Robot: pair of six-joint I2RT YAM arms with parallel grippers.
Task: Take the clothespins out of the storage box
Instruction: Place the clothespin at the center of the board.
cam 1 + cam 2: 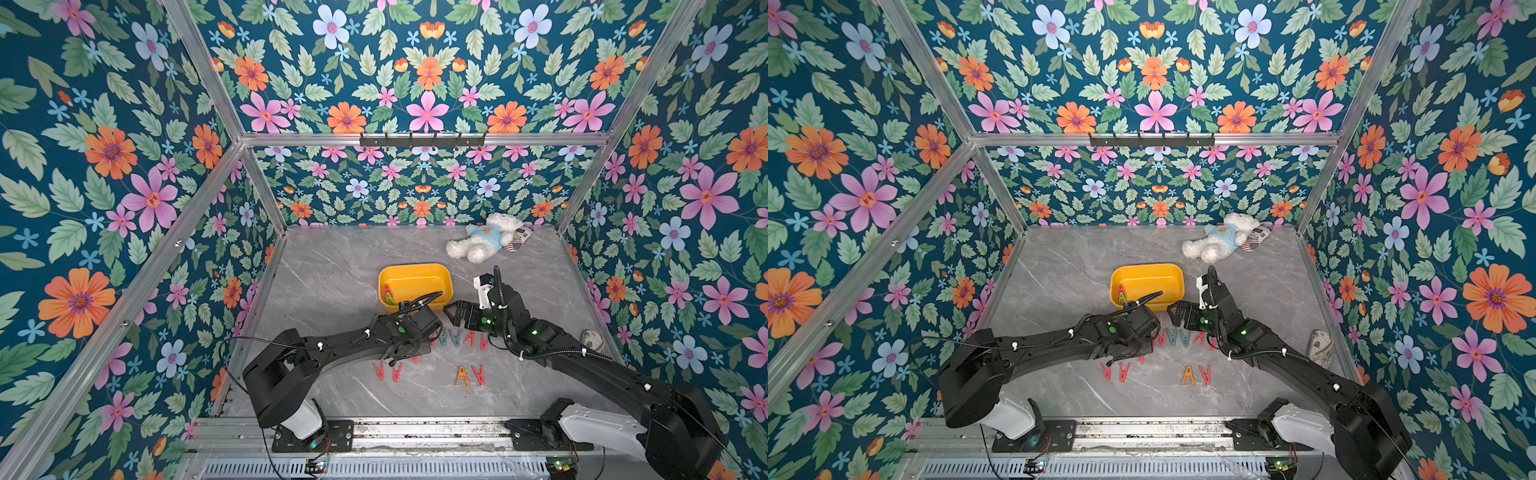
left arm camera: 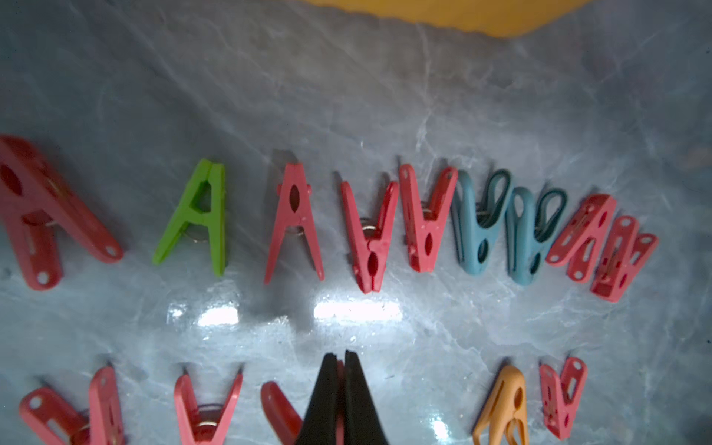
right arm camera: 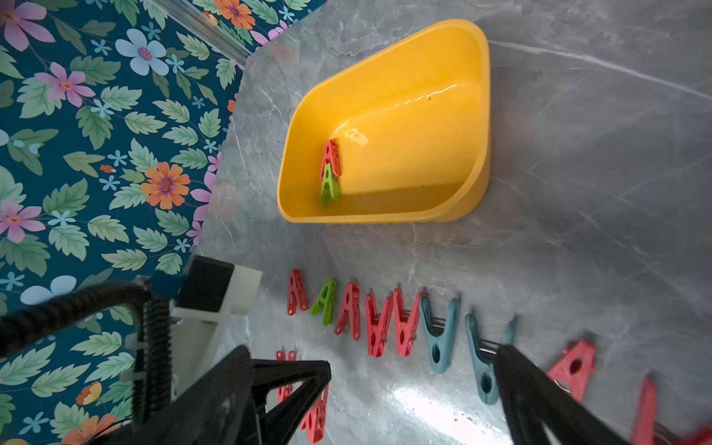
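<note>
The red clothespin hangs above the table and would drop if my left gripper opened now, so my left gripper should keep holding the clothespin and first move about 5 cm back toward my base and about 4 cm down, then let go.
The yellow storage box (image 1: 441, 279) (image 1: 1173, 277) (image 3: 424, 127) sits mid-table. A red clothespin (image 3: 331, 153) and a green one (image 3: 330, 187) lie against its left wall. Several clothespins (image 1: 457, 338) (image 2: 370, 235) lie in a row on the table in front of the box, and more lie nearer the front, among them an orange one (image 1: 462, 376) (image 2: 502, 404). My left gripper (image 2: 341, 356) points down at the table, shut on a red clothespin (image 2: 279, 404). My right gripper (image 1: 455, 316) (image 3: 415, 360) hangs open and empty over the row, by the box's front right corner.
A white plush bear (image 1: 484, 241) in a blue shirt lies at the back right beside a patterned pouch (image 1: 519, 239). Another patterned item (image 1: 592, 340) lies at the table's right edge. Flowered walls close in three sides.
</note>
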